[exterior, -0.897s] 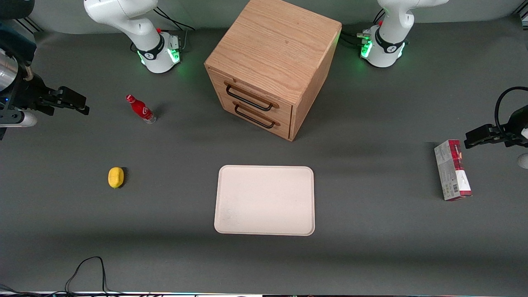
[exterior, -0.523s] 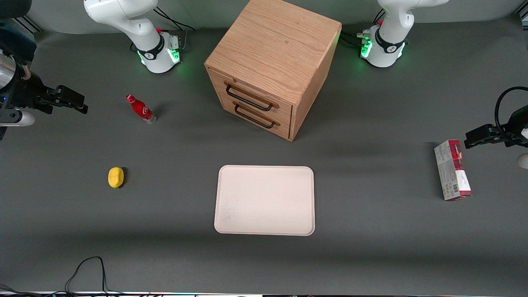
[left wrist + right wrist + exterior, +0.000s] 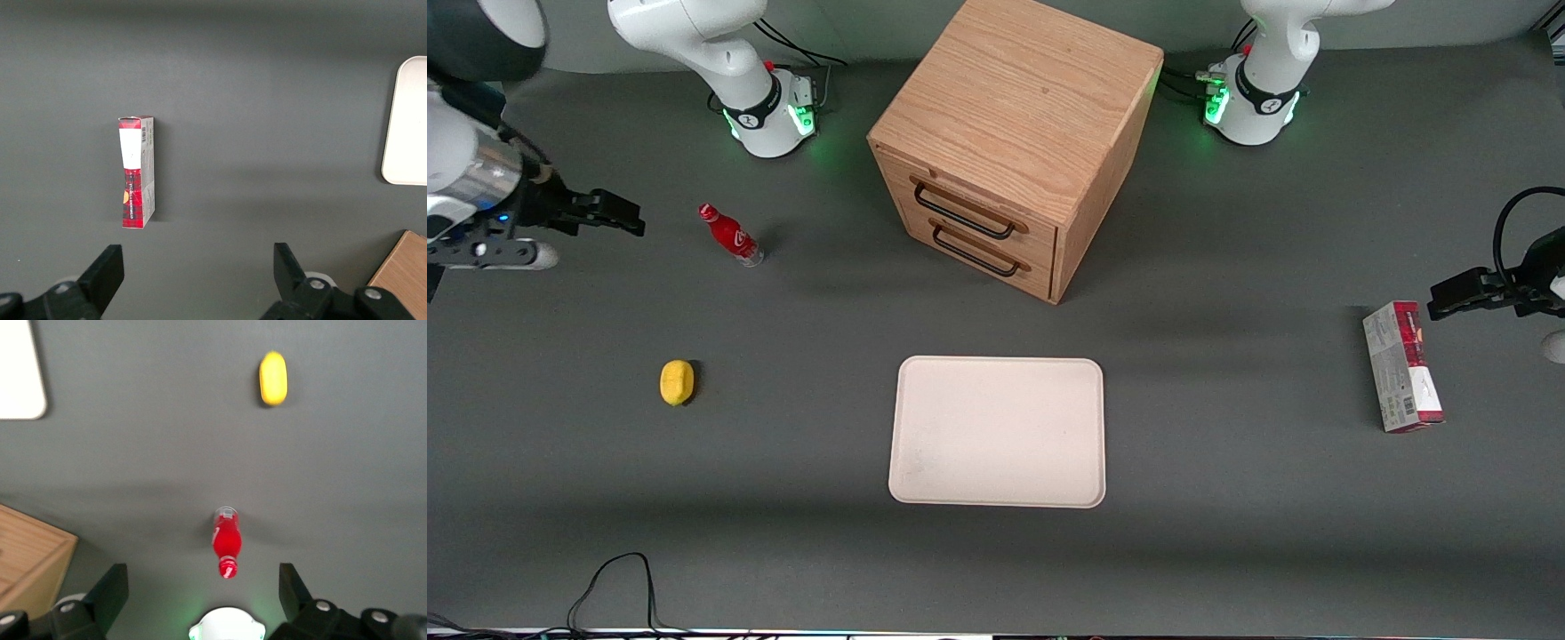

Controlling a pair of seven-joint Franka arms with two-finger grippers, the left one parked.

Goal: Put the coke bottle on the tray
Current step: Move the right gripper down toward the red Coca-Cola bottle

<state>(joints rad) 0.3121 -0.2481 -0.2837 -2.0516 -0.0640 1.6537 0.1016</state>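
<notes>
The coke bottle should go on the tray (image 3: 997,432), so I need to grab it next by its neck below the red cap (image 3: 716,220).
The coke bottle (image 3: 729,235), small and red with a red cap and clear base, stands on the grey table near the working arm's base; it also shows in the right wrist view (image 3: 226,542). The cream-white tray (image 3: 997,432) lies flat in the middle of the table, nearer the front camera than the wooden cabinet; one corner shows in the right wrist view (image 3: 20,373). My gripper (image 3: 621,214) hangs above the table beside the bottle, toward the working arm's end, apart from it. Its fingers (image 3: 110,593) are spread wide and hold nothing.
A wooden two-drawer cabinet (image 3: 1009,142) stands at the middle of the table, farther from the camera than the tray. A yellow lemon (image 3: 677,382) lies nearer the camera than the bottle. A red-and-grey carton (image 3: 1401,365) lies toward the parked arm's end.
My gripper has moved sideways toward the bottle, closing part of the gap. The bottle, tray and lemon have not moved.
</notes>
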